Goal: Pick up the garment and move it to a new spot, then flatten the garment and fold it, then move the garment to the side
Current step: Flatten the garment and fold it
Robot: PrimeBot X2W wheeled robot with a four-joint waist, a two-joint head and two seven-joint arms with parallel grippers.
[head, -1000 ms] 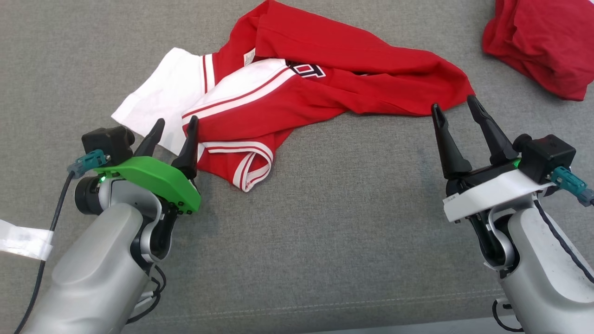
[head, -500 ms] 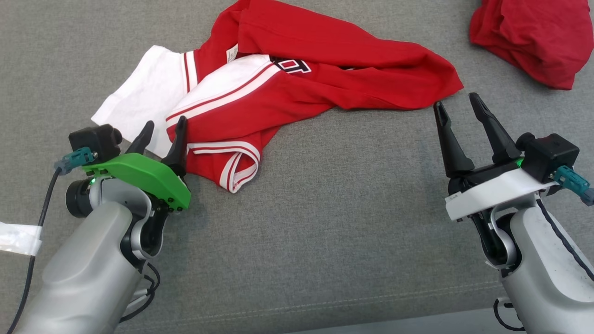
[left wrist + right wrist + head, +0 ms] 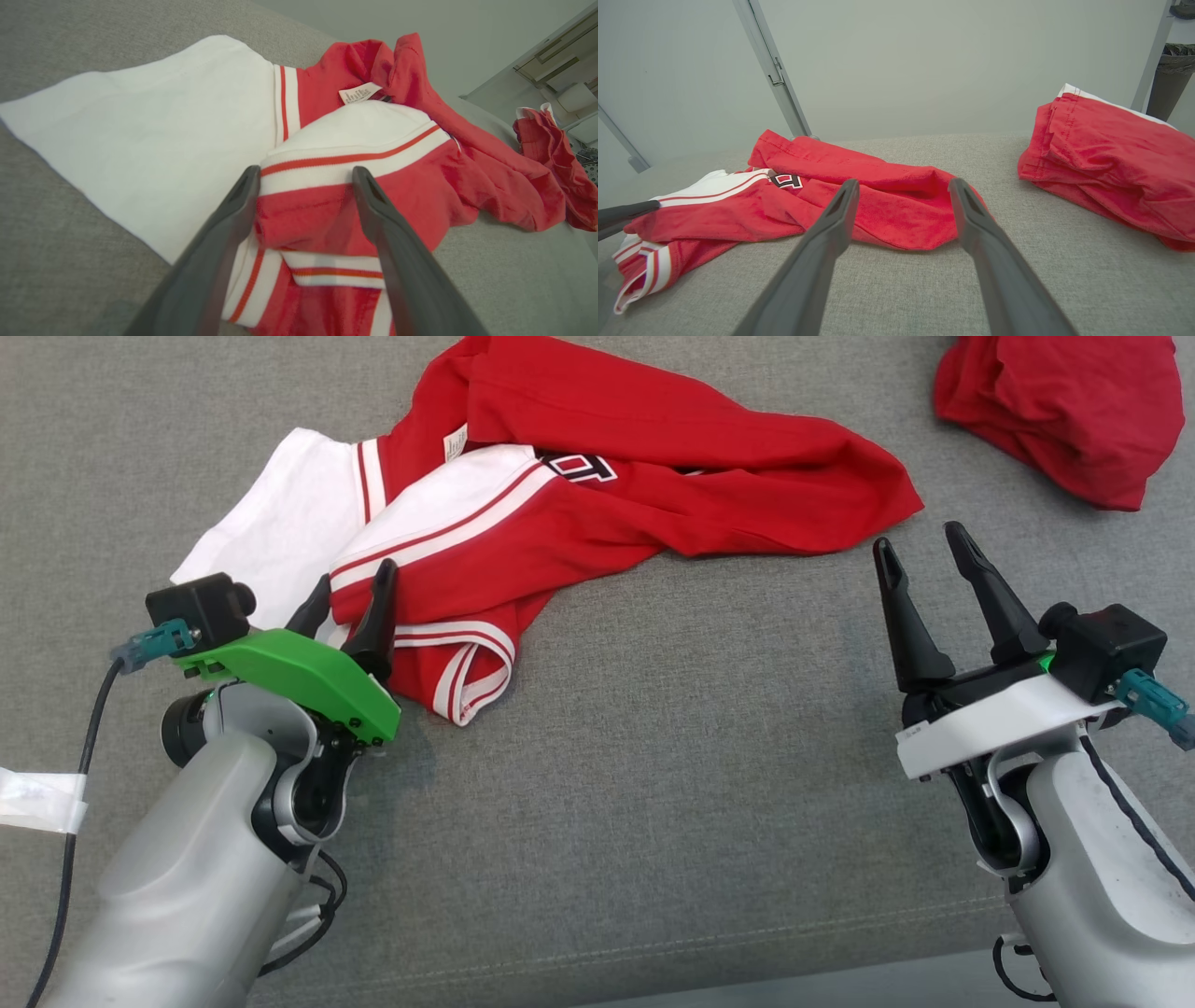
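The left gripper grabs the garment by a striped fold (image 3: 352, 592) that stands up between its fingers next, since the garment's white panel (image 3: 280, 510) lies flat.
The garment (image 3: 597, 495), a red shirt with white sleeves and striped trim, lies crumpled on the grey padded surface (image 3: 653, 784). My left gripper (image 3: 353, 581) is open at the garment's near left part, one finger on each side of a raised red fold with a white stripe. In the left wrist view that fold (image 3: 308, 210) lies between the fingers of the left gripper (image 3: 306, 172). My right gripper (image 3: 918, 539) is open just short of the garment's right tip, apart from it. Its wrist view has the right gripper (image 3: 903, 183) pointing at the garment's red end (image 3: 896, 210).
A second red cloth (image 3: 1055, 411), bundled, lies at the far right, also the red bundle (image 3: 1111, 172) in the right wrist view. White tape (image 3: 37, 800) holds a cable at the left edge. A slanted metal pole (image 3: 770, 65) stands behind the surface.
The surface and both cloths slid left in the head view. My left gripper has come forward and rightward over the garment's striped fold. The right gripper has stayed open near the red tip.
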